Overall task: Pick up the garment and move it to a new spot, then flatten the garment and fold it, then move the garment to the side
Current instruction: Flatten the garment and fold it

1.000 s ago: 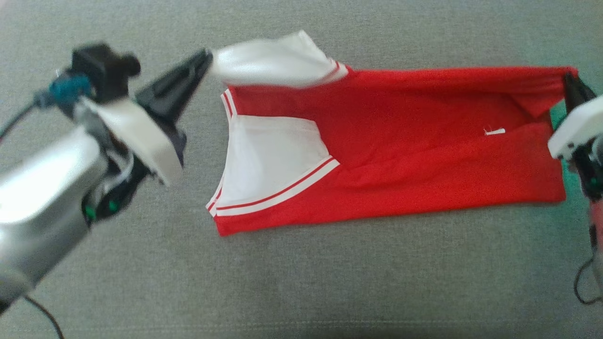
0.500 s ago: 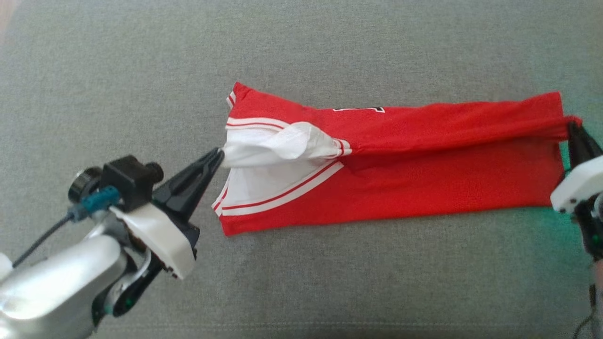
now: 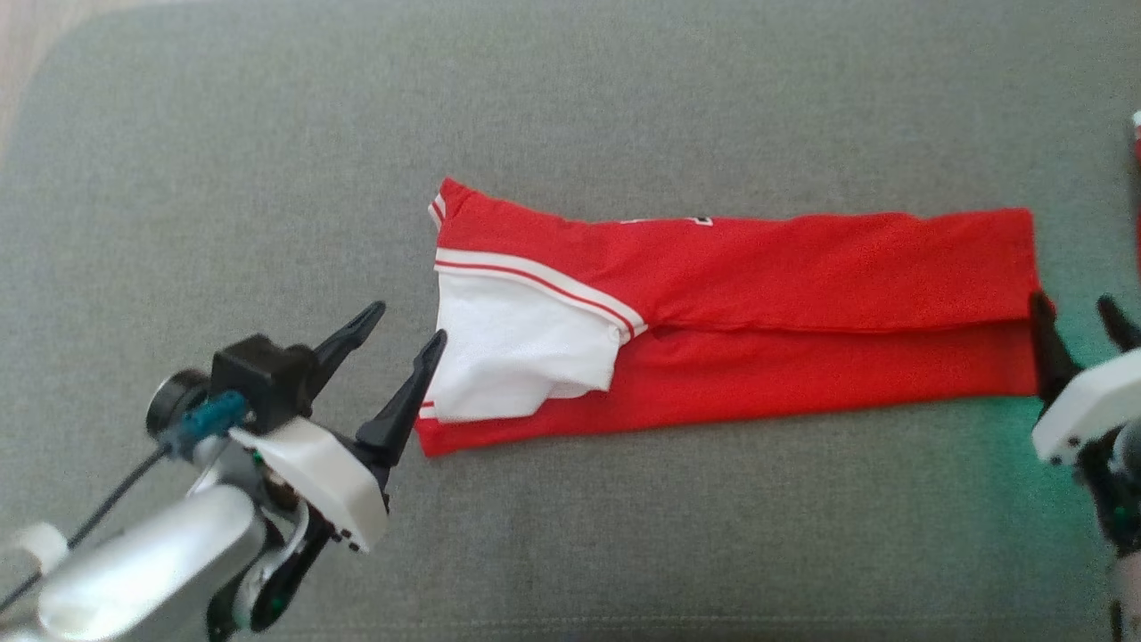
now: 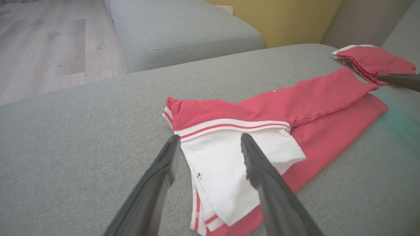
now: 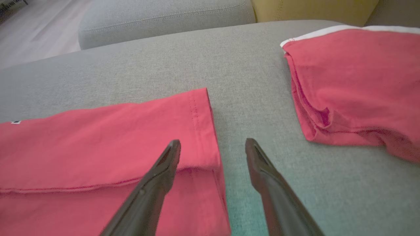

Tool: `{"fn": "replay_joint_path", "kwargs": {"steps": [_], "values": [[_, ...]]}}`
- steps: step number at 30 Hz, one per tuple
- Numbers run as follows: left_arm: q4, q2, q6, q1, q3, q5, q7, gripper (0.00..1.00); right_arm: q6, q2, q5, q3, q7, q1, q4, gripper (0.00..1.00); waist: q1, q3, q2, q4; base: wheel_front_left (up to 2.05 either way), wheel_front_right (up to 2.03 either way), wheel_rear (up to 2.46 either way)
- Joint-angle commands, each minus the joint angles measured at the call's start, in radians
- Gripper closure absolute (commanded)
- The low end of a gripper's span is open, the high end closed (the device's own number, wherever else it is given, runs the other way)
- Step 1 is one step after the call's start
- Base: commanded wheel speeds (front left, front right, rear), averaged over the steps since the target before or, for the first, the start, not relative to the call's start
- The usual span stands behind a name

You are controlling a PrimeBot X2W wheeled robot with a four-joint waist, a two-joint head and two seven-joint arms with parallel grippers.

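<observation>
The right gripper pinches the shirt by its folded hem end next, to fold the long red shirt shorter toward its white sleeve.
The garment is a red shirt with white, red-striped sleeves, lying folded lengthwise in a long band on the grey cushion. Its white sleeve rests on top at the left end. My left gripper stands open just left of that sleeve, holding nothing. In the left wrist view its fingers straddle the sleeve's edge on the garment. My right gripper is open at the garment's right hem. In the right wrist view that gripper hovers over the hem corner of the garment.
A second folded red garment lies on the cushion close to the right of my right gripper, also seen as a folded red garment in the left wrist view. Wooden floor and another grey cushion lie beyond the edge.
Both grippers have opened and let go of the garment. The upper layer was drawn toward me and now lies folded over the lower half. The head camera has shifted.
</observation>
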Motion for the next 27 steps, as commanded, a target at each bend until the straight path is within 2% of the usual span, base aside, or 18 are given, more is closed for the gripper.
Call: {"fn": "replay_joint_path", "kwargs": {"steps": [1,7,8,10,13,22,27], "values": [[-0.017,0.017,0.032,0.020,0.083,0.027,-0.012,0.00,0.004,0.001,0.020,0.009,-0.006,0.026,-0.045,0.00,0.0000,-0.038,0.0000,-0.007,0.00,0.00,0.00],[-0.025,-0.067,0.139,0.203,0.245,0.150,-0.012,0.00,0.004,0.046,0.060,-0.016,-0.048,0.083,-0.050,0.00,0.0000,-0.121,0.0000,-0.002,0.00,0.00,0.00],[-0.025,-0.067,0.139,0.203,0.245,0.150,-0.012,0.00,0.004,0.046,0.060,-0.016,-0.048,0.083,-0.050,0.00,0.0000,-0.121,0.0000,-0.002,0.00,0.00,0.00],[-0.036,-0.103,0.165,0.268,0.302,0.198,-0.012,0.00,0.004,0.059,0.068,-0.024,-0.059,0.096,-0.036,0.00,0.0000,-0.143,0.0000,0.008,0.00,0.00,0.00],[-0.049,-0.150,0.181,0.352,0.376,0.271,-0.012,0.00,0.004,0.076,0.074,-0.047,-0.074,0.097,-0.003,0.00,0.0000,-0.164,0.0000,0.030,0.00,0.00,0.00],[-0.073,-0.299,0.155,0.521,0.520,0.464,-0.012,0.00,0.004,0.098,-0.025,-0.190,-0.098,0.015,0.175,0.00,0.0000,-0.180,0.0000,0.123,0.00,0.00,0.00],[-0.090,-0.360,0.106,0.559,0.555,0.566,-0.012,0.00,0.004,0.077,-0.085,-0.285,-0.114,-0.055,0.268,0.00,0.0000,-0.155,0.0000,0.178,0.00,0.00,0.00]]}}
